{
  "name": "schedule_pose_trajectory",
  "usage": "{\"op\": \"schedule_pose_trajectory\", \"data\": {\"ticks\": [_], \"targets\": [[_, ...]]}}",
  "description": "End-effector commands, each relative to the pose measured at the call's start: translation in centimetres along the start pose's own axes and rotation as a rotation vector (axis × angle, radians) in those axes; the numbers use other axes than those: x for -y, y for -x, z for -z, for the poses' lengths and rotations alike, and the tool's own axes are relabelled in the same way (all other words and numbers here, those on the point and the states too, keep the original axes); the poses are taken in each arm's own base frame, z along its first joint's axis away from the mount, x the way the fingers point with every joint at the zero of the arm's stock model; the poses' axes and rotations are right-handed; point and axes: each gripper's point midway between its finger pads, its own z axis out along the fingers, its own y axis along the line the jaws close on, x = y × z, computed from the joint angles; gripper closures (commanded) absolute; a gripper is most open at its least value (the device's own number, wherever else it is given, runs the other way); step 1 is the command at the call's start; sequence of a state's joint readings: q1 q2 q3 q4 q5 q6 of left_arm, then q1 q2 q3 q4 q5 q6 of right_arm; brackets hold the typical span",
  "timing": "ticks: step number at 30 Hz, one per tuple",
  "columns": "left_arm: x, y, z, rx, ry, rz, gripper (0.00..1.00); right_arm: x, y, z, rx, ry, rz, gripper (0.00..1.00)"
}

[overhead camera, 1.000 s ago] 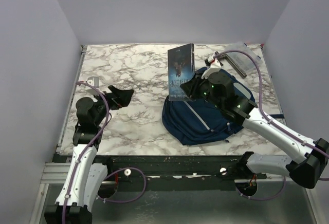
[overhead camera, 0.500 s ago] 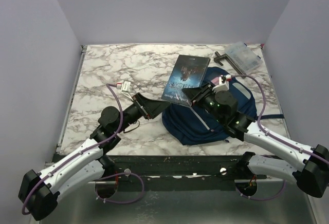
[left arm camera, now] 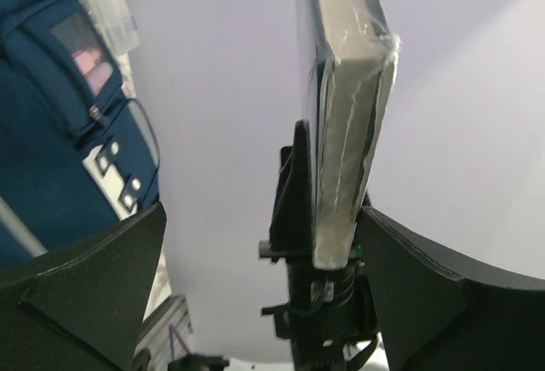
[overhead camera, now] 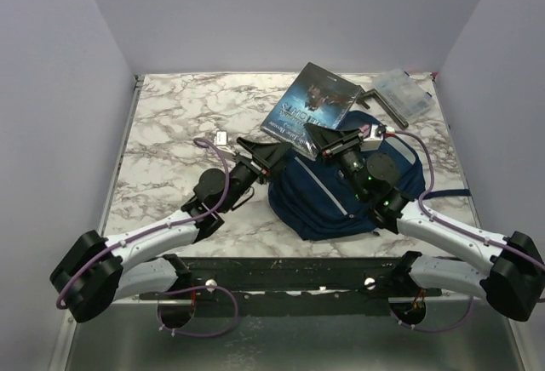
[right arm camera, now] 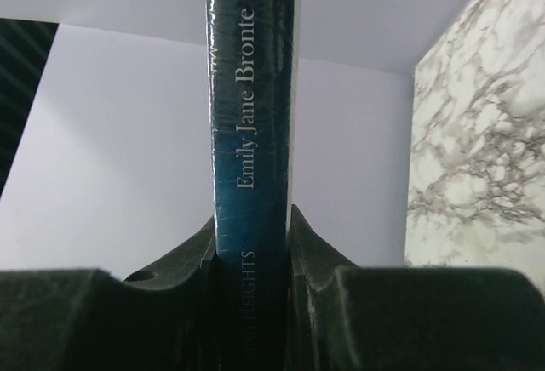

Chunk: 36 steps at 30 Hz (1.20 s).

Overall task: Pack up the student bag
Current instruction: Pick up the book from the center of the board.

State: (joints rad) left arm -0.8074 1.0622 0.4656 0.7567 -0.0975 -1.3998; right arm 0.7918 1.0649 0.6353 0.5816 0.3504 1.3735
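Note:
My left gripper will next grab the book by its page edge (overhead camera: 288, 140) at its lower end. That leaves the book's far end free to go into the bag (overhead camera: 336, 192).
The student bag (overhead camera: 336, 192), navy with grey stripes, lies at the table's front right; its pocket side shows in the left wrist view (left arm camera: 60, 133). My right gripper (overhead camera: 330, 139) is shut on the lower end of a dark blue paperback book (overhead camera: 311, 109). It holds the book tilted in the air above the bag's back edge. In the right wrist view the book's spine (right arm camera: 251, 133) stands clamped in that gripper (right arm camera: 251, 260). My left gripper (overhead camera: 269, 156) is open at the bag's left edge. Its fingers (left arm camera: 85, 286) stand wide, with the book (left arm camera: 345, 133) a little beyond them and untouched.
A clear plastic case (overhead camera: 402, 92) and a dark bar-shaped thing (overhead camera: 372, 99) lie at the table's back right corner, behind the bag. Marble tabletop (overhead camera: 187, 124) spreads to the left. Grey walls close in three sides.
My left arm has swung from the table's left side over to the bag's left edge, still open. My right gripper has tipped the book from upright to leaning back and right.

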Motion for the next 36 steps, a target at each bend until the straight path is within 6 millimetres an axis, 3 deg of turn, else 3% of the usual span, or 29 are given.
{"op": "schedule_pose_trajectory", "data": {"ticks": [1,6,11,14,16,19,22,25,28,32,36], "targets": [[5.8,1.6,-2.3,0.096,-0.203,0.079,0.08,-6.8,0.3,0.8,-0.014,0.287,-0.146,0.99],[7.3,1.4,-3.4,0.121,-0.279,0.059,0.21,-6.4,0.0,0.8,-0.021,0.312,-0.147,0.99],[6.7,0.9,-4.5,0.120,-0.264,0.073,0.35,-5.9,0.1,0.8,-0.011,0.318,-0.141,0.99],[6.1,0.9,-4.6,0.126,-0.261,0.077,0.52,-5.5,0.5,1.0,0.011,0.301,-0.139,0.96],[6.3,1.1,-4.3,0.137,-0.269,0.040,0.64,-4.8,0.3,0.9,0.002,0.253,-0.121,0.90],[6.4,1.7,-3.4,0.174,-0.277,-0.063,0.83,-2.6,0.2,1.7,-0.017,0.161,-0.082,0.65],[6.5,2.5,-1.9,0.196,-0.288,-0.206,1.00,0.9,0.9,3.2,0.001,0.010,-0.003,0.27],[6.1,3.7,0.2,0.227,-0.279,-0.325,1.00,5.4,3.4,5.8,0.065,-0.226,0.193,0.05],[4.5,5.9,2.5,0.269,-0.187,-0.459,1.00,8.0,6.8,9.0,0.118,-0.431,0.456,0.00],[2.9,9.5,6.1,0.312,0.090,-0.727,1.00,7.6,9.4,10.7,0.061,-0.571,0.820,0.00],[0.5,12.9,10.5,0.305,0.414,-0.952,1.00,7.1,7.2,9.3,-0.257,-0.572,1.186,0.00]]}}
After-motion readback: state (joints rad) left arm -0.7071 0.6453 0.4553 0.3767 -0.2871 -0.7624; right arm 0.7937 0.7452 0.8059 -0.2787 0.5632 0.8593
